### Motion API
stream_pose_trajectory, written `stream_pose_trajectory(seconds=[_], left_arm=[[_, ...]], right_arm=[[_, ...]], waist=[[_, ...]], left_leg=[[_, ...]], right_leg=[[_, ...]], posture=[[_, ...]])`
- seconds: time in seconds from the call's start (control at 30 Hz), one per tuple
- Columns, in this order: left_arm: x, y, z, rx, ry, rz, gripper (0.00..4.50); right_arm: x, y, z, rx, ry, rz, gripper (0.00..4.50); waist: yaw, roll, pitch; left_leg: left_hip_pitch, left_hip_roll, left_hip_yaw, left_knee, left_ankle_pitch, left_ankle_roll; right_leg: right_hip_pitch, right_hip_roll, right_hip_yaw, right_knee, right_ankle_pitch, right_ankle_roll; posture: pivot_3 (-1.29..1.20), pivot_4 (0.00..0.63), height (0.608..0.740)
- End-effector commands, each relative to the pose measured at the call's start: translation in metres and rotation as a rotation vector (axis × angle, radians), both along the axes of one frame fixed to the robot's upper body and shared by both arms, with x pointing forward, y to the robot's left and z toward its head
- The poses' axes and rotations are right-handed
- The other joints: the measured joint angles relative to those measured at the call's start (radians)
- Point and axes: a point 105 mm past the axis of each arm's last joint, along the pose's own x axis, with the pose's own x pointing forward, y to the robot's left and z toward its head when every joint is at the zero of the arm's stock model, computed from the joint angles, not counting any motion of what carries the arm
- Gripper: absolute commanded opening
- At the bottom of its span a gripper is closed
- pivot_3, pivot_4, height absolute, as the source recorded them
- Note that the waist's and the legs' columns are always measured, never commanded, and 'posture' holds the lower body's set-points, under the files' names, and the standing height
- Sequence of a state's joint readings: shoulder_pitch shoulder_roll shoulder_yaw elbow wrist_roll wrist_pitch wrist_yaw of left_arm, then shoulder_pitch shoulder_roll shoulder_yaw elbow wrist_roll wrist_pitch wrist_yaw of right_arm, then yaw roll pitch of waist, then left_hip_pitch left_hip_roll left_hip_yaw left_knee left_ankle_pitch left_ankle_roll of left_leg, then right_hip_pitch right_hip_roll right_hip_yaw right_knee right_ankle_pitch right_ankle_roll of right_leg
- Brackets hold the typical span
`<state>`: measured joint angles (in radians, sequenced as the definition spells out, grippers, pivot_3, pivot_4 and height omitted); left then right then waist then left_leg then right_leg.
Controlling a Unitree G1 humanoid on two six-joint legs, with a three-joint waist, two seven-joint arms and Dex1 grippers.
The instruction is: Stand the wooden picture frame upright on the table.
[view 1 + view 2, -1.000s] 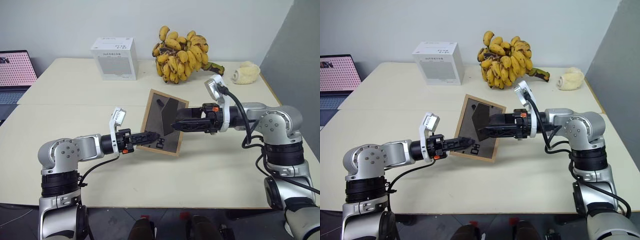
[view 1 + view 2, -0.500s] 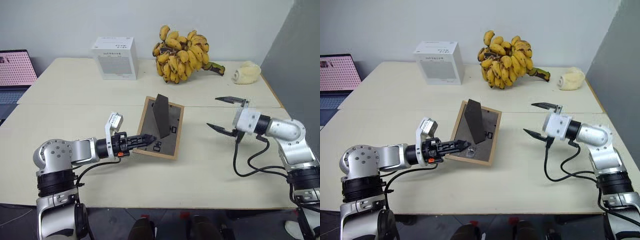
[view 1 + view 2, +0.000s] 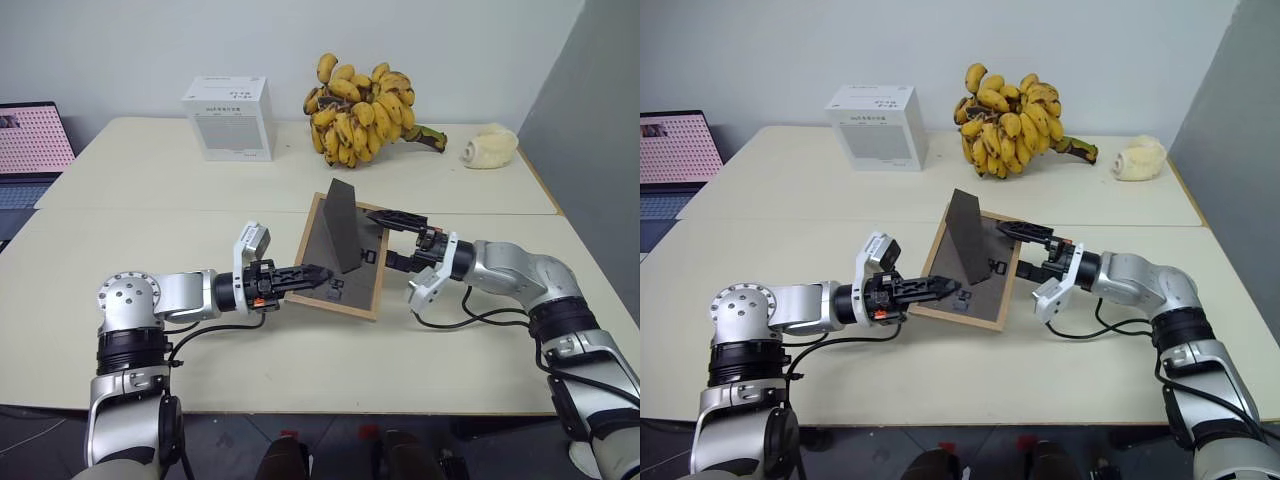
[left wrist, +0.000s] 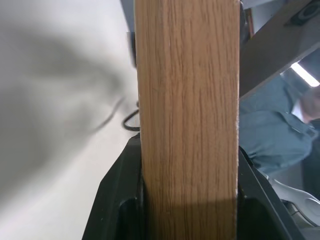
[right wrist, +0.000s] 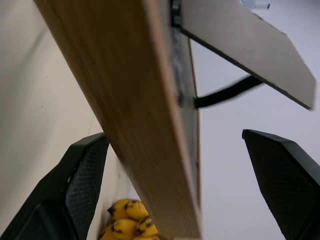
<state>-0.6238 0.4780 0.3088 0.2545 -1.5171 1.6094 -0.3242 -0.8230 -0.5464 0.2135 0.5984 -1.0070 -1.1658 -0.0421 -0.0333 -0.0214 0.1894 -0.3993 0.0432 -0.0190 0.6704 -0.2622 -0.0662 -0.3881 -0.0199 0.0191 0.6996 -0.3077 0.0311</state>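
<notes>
My right gripper grabs the picture frame by its wooden side edge (image 3: 376,280) (image 5: 145,140) next, to stand the frame upright.
The wooden picture frame (image 3: 352,262) is tilted over the table (image 3: 150,170), its dark grey back facing me and its stand (image 3: 341,226) swung out. My left gripper (image 3: 318,272) is shut on the frame's near-left edge. In the left wrist view the light wood edge (image 4: 187,115) sits clamped between the black fingers (image 4: 117,200). My right gripper (image 3: 397,240) is open, one finger on each side of the frame's right edge. In the right wrist view the wood edge (image 5: 130,100) runs between the wide-apart fingers (image 5: 75,185). The portrait side is hidden.
At the table's back stand a white box (image 3: 230,115) and a large bunch of bananas (image 3: 360,105), with a pale lumpy object (image 3: 490,145) at the far right. A laptop (image 3: 30,140) sits at the left. A grey wall (image 3: 600,150) borders the right side.
The right gripper let go of the stand, drew back to the right, then returned open around the frame's right edge. The left gripper rolled and shifted right, tilting the frame.
</notes>
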Motion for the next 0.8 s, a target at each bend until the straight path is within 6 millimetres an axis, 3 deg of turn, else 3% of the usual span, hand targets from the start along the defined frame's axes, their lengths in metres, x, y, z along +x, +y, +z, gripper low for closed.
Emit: stream_pose_trajectory(seconds=[0.03, 0.5, 0.6, 0.67, 0.8], left_arm=[[-0.007, -0.003, 0.011, -0.043, -0.042, -0.02, 1.29], [-0.01, -0.005, 0.011, -0.044, -0.04, 0.034, 1.29], [-0.011, -0.006, 0.011, -0.03, -0.052, 0.043, 1.29], [-0.005, -0.002, 0.008, -0.02, -0.047, 0.097, 1.98], [0.006, 0.013, 0.012, -0.007, -0.07, 0.183, 2.75]], right_arm=[[0.001, 0.002, 0.016, 0.044, -0.045, 0.025, 4.46], [-0.01, 0.0, 0.043, 0.15, -0.149, 0.108, 1.52], [-0.01, 0.0, 0.043, 0.143, -0.156, 0.111, 1.46], [-0.009, -0.001, 0.042, 0.143, -0.133, 0.109, 1.44], [-0.006, -0.001, 0.042, 0.165, -0.087, 0.109, 1.31]], waist=[[0.001, 0.0, 0.0], [0.001, 0.0, 0.0], [0.001, 0.0, 0.0], [0.001, 0.0, 0.0], [0.001, 0.0, 0.0]], left_leg=[[0.0, 0.0, 0.0, 0.0, 0.0, 0.0], [0.0, -0.002, -0.001, 0.0, 0.0, 0.001], [0.0, -0.004, -0.001, -0.001, 0.0, 0.001], [0.0, -0.006, -0.001, -0.001, 0.0, 0.001], [0.0, -0.007, -0.002, -0.002, 0.001, 0.001]], right_leg=[[0.0, 0.0, 0.0, 0.0, 0.0, 0.0], [0.001, -0.001, 0.0, -0.001, 0.0, 0.0], [0.001, -0.001, 0.0, -0.001, 0.0, 0.0], [0.001, -0.001, 0.0, -0.001, 0.0, 0.0], [0.001, -0.001, 0.0, -0.001, 0.0, -0.001]], posture=[[0.0, 0.15, 0.74], [0.0, 0.15, 0.74], [0.0, 0.15, 0.74], [0.0, 0.15, 0.74], [0.0, 0.15, 0.74]])
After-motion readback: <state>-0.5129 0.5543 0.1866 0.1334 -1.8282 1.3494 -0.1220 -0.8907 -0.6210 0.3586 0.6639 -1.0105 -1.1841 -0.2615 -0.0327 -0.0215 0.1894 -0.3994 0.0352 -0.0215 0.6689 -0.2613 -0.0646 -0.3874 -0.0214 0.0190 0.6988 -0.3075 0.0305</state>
